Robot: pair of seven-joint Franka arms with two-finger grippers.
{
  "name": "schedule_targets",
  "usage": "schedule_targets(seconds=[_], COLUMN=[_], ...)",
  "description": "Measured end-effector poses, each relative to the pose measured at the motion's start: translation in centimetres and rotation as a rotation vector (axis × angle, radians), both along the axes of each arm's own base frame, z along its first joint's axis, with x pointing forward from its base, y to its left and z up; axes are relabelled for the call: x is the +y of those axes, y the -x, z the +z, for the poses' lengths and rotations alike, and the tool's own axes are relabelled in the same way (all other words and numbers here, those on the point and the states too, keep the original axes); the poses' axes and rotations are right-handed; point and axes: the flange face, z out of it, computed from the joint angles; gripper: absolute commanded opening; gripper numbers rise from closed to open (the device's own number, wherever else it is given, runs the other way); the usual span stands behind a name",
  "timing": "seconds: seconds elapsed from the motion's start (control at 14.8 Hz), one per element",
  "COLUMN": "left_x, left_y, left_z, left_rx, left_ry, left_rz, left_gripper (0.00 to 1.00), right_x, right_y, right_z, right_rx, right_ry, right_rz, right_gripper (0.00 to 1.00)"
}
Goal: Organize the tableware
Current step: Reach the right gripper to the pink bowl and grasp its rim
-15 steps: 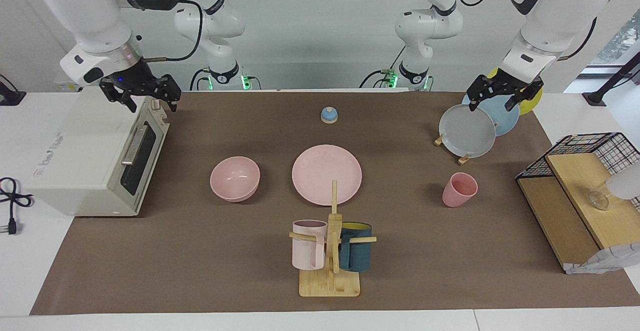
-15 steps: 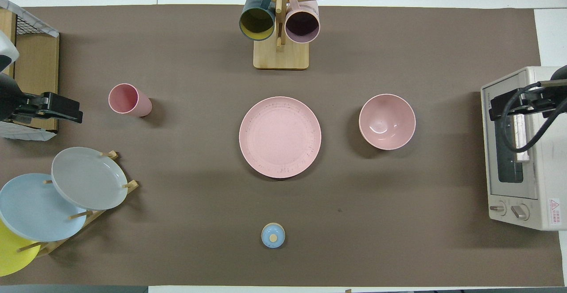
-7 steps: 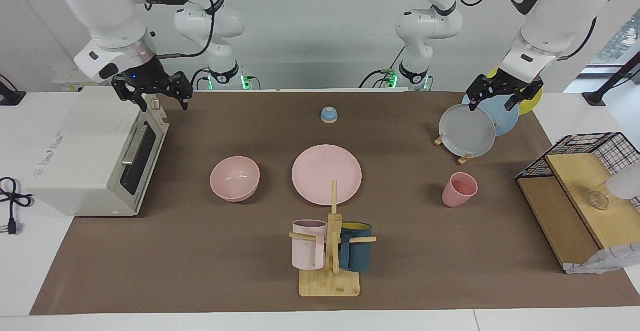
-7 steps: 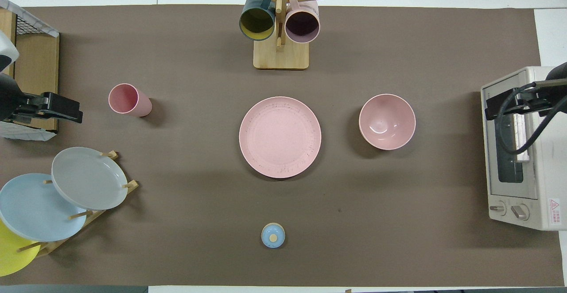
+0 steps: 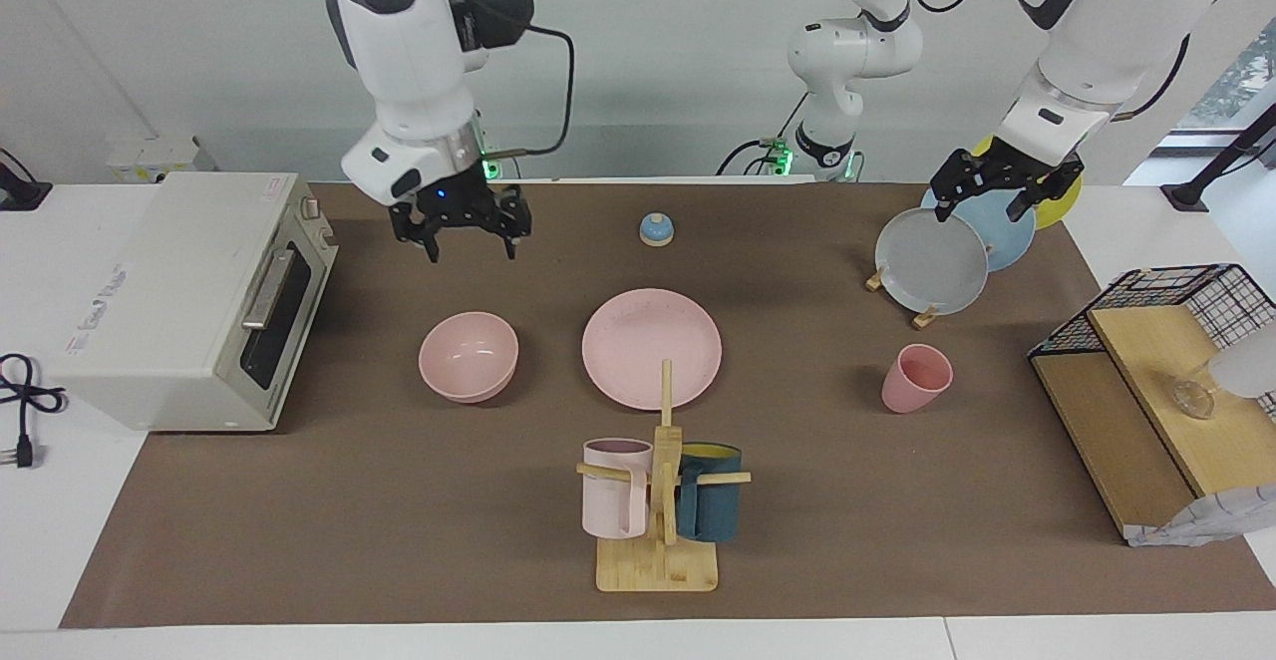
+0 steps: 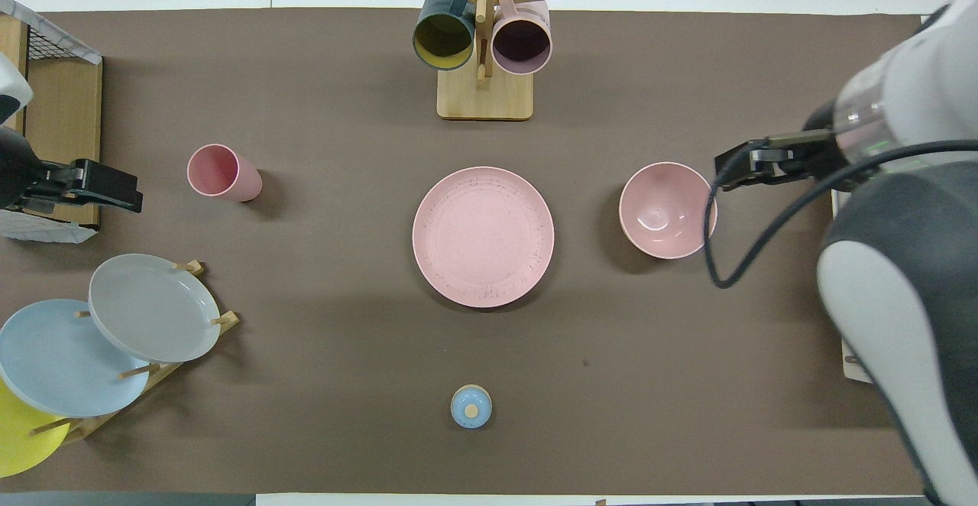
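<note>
The pink bowl should be organized with the pink plate [image 6: 483, 236] as part of the tableware, so my right gripper should next grab the bowl by its rim [image 6: 698, 177].
The pink plate [image 5: 652, 348] [image 6: 483, 236] lies flat at the middle of the brown mat. The pink bowl [image 5: 469, 356] [image 6: 668, 210] stands upright beside it, toward the right arm's end. The pink cup [image 5: 915, 378] [image 6: 223, 173] stands upright toward the left arm's end. My right gripper [image 5: 471, 249] [image 6: 726, 173] is open and empty, raised over the mat at the bowl's rim on the oven's side. My left gripper [image 5: 982, 209] [image 6: 114, 192] is open and empty, and waits raised near the pink cup.
A toaster oven [image 5: 179, 301] stands at the right arm's end. A wooden rack [image 5: 925, 318] holds grey, blue and yellow plates. A mug tree [image 5: 658, 500] [image 6: 483, 40] stands farther from the robots than the plate. A small blue bell [image 5: 656, 229] and a wire-and-wood shelf [image 5: 1146, 391] are also there.
My right arm has swung from over the toaster oven toward the table's middle and now hangs by the bowl. The left arm and the tableware have not moved.
</note>
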Motion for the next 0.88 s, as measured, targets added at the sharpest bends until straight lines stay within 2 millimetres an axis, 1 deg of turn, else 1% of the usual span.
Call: schedule_targets(seconds=[0.07,0.13,0.2,0.27,0.34,0.4,0.47,0.54,0.61,0.67,0.74,0.88], left_x=[0.0,0.0,0.0,0.0,0.0,0.0,0.0,0.0,0.0,0.0,0.0,0.0], left_y=[0.0,0.0,0.0,0.0,0.0,0.0,0.0,0.0,0.0,0.0,0.0,0.0], left_z=[0.0,0.0,0.0,0.0,0.0,0.0,0.0,0.0,0.0,0.0,0.0,0.0], left_rx=[0.0,0.0,0.0,0.0,0.0,0.0,0.0,0.0,0.0,0.0,0.0,0.0], left_ry=[0.0,0.0,0.0,0.0,0.0,0.0,0.0,0.0,0.0,0.0,0.0,0.0], left_rz=[0.0,0.0,0.0,0.0,0.0,0.0,0.0,0.0,0.0,0.0,0.0,0.0], left_gripper=[1.0,1.0,1.0,1.0,1.0,1.0,1.0,1.0,1.0,1.0,1.0,1.0], right_x=[0.9,1.3,1.4,1.3,1.2,1.0,0.9,0.8,0.7,0.5,0.4,0.1], right_y=[-0.3,-0.3,0.2,1.0,1.7,2.4,2.9,3.4,3.7,3.9,4.0,4.0], right_z=[-3.5,-7.0,-10.0,-12.5,-14.4,-15.9,-17.2,-18.3,-19.1,-19.6,-19.9,-19.9], right_rx=[-0.005,-0.012,-0.016,-0.01,0.001,0.006,0.006,0.009,0.01,0.008,0.006,0.001], right_ry=[-0.007,-0.014,-0.017,-0.015,-0.011,-0.009,-0.009,-0.007,-0.002,0.014,0.028,0.048], right_rz=[0.002,0.008,0.011,0.014,0.016,0.018,0.02,0.023,0.03,0.043,0.054,0.069], right_gripper=[1.0,1.0,1.0,1.0,1.0,1.0,0.87,0.6,0.3,0.08,0.0,0.0])
